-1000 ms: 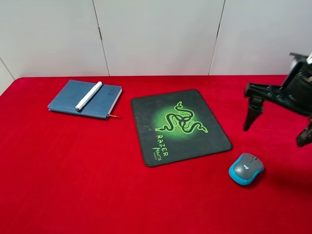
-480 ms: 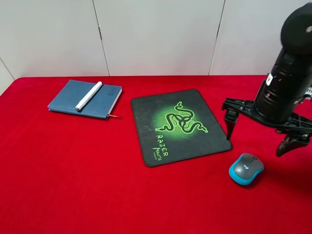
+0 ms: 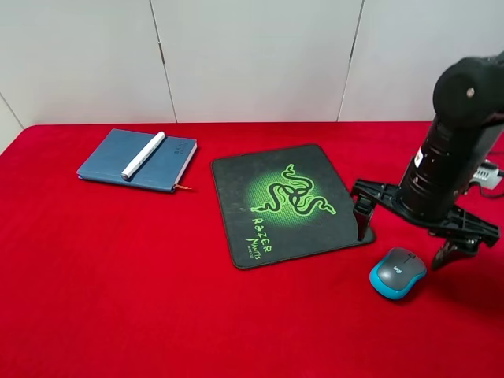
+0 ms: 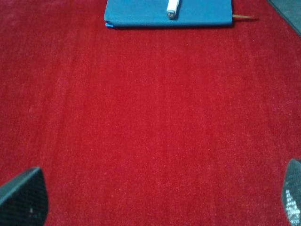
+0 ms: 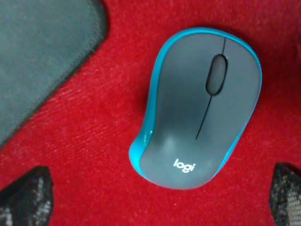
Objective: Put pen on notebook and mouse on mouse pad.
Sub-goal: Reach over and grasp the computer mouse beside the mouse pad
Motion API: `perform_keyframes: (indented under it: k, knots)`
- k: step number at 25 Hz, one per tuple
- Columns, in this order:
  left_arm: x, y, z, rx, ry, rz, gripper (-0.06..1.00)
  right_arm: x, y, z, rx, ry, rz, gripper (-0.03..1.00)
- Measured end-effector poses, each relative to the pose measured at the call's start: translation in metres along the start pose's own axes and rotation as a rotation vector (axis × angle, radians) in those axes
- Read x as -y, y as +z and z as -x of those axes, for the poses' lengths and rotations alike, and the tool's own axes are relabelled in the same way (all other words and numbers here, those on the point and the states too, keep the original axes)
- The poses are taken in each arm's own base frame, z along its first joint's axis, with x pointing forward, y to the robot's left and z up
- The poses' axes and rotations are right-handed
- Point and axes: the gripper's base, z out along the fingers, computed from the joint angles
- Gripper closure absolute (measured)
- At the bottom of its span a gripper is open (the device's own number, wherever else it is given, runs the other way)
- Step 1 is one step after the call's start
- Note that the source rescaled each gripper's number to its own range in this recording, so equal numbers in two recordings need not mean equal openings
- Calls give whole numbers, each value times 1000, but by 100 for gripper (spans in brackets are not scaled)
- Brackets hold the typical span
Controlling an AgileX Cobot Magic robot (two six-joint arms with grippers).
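Observation:
The grey and teal mouse is below my right gripper's fingers, so they would miss the mouse if they closed now. My right gripper needs to move lower first, then close on the mouse.
The white pen (image 3: 143, 155) lies along the slate-blue notebook (image 3: 110, 160) at the back left; the left wrist view shows the notebook (image 4: 141, 12) with the pen's end (image 4: 172, 7) on it. The black mouse pad (image 3: 236, 183) with its green emblem sits mid-table. The grey and teal mouse (image 3: 398, 273) rests on the cloth just off the pad's near right corner. My right gripper (image 3: 402, 242) hangs open low over the mouse (image 5: 200, 108), one finger on each side and no contact showing. My left gripper (image 4: 157, 200) is open over bare cloth and is out of the exterior view.
Red cloth (image 3: 118, 299) covers the whole table, with a white panelled wall (image 3: 252, 55) behind it. The notebook's orange ribbon (image 3: 183, 187) pokes out toward the pad. A corner of the mouse pad (image 5: 37, 56) lies close beside the mouse.
The right arm has swung in from the far right edge and come down, bringing its open gripper over the mouse. Pen, notebook, pad and mouse have not moved.

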Motion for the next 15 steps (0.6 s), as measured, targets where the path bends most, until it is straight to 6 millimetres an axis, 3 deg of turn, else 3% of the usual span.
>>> perform_keyframes:
  k: [15]
  knots:
    - [0,0,0,0,0,0,-6,3,37,-2,-24,55,-12,-3]
